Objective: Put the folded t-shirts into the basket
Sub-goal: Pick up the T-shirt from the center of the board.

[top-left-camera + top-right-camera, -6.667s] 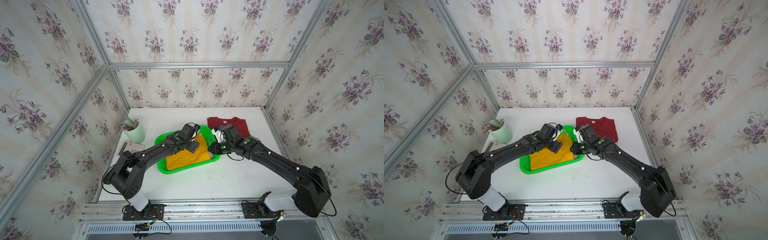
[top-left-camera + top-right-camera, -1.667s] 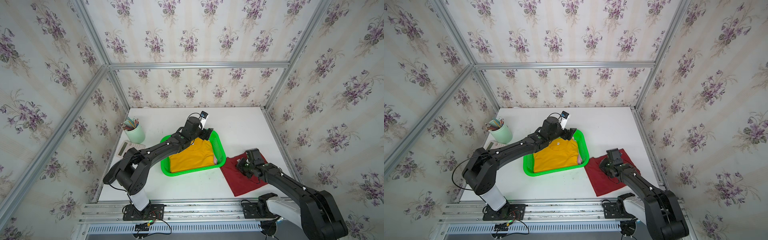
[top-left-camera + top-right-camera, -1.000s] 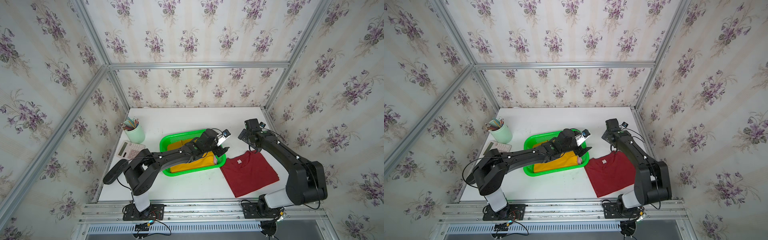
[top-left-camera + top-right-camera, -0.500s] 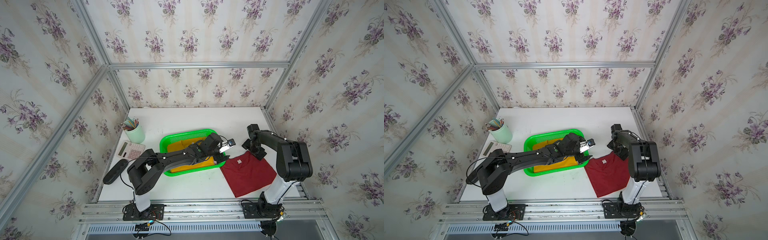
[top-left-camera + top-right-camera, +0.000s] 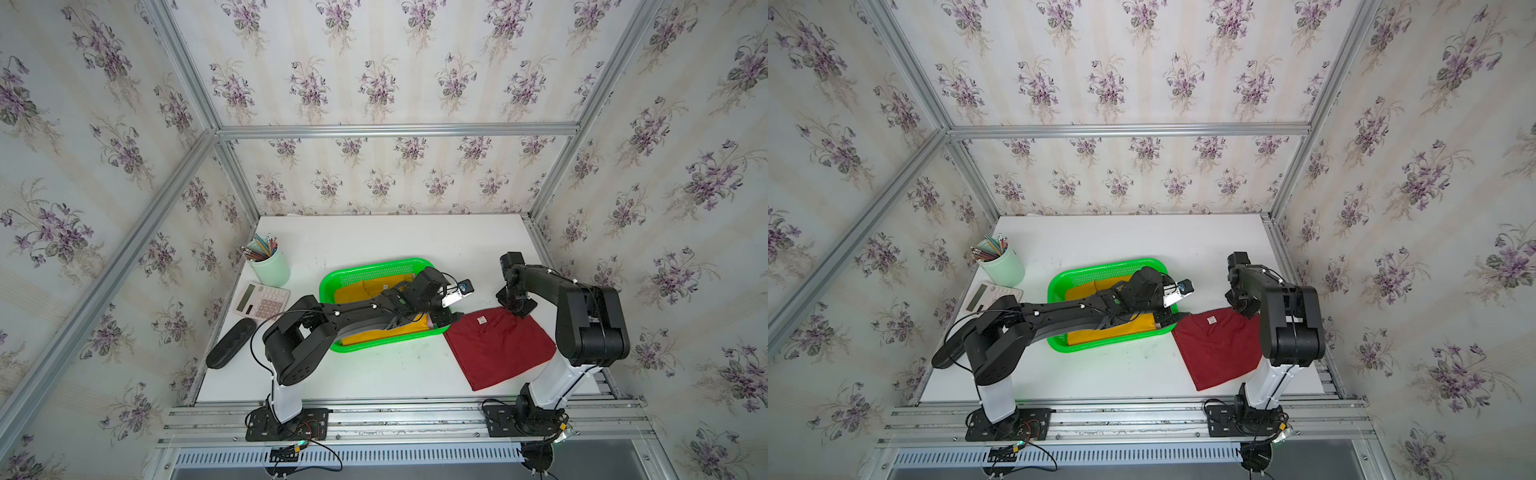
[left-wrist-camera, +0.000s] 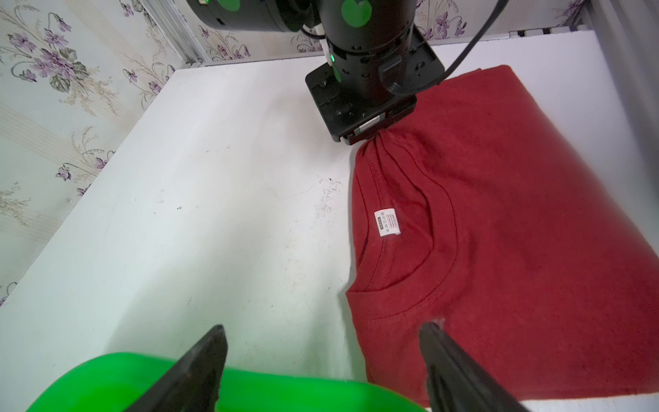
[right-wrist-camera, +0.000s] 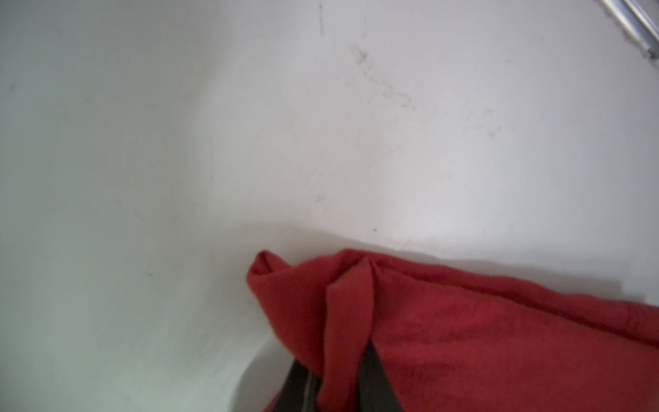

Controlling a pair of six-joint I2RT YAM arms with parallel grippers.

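Observation:
I will grab the red t-shirt's collar-side corner nearest the basket with my left gripper next, opposite my right gripper. Then I can lay the t-shirt in flat.
The bright green basket (image 5: 374, 269) (image 5: 1100, 268) sits mid-table with a mustard yellow t-shirt (image 5: 357, 291) lying in it, partly under my left arm. A dark red t-shirt (image 5: 498, 345) (image 5: 1221, 349) lies flat on the table just right of the basket, white neck label (image 6: 387, 222) up. My right gripper (image 5: 515, 309) (image 6: 363, 137) is shut on the red t-shirt's far corner, a bunched fold (image 7: 346, 314) pinched between its fingers. My left gripper (image 5: 446, 318) (image 6: 324, 353) stands open over the basket's right rim (image 6: 249, 388), one finger (image 6: 453, 367) above the shirt's near collar edge.
A pale green pencil cup (image 5: 269, 266), a calculator (image 5: 261, 300) and a black case (image 5: 230, 343) stand along the table's left side. The aluminium frame and wall (image 5: 540, 249) run close behind my right arm. The red t-shirt reaches toward the table's front edge.
My right gripper came down onto the red t-shirt's far corner and shut on it. My left gripper slid toward the basket's right end and stayed open.

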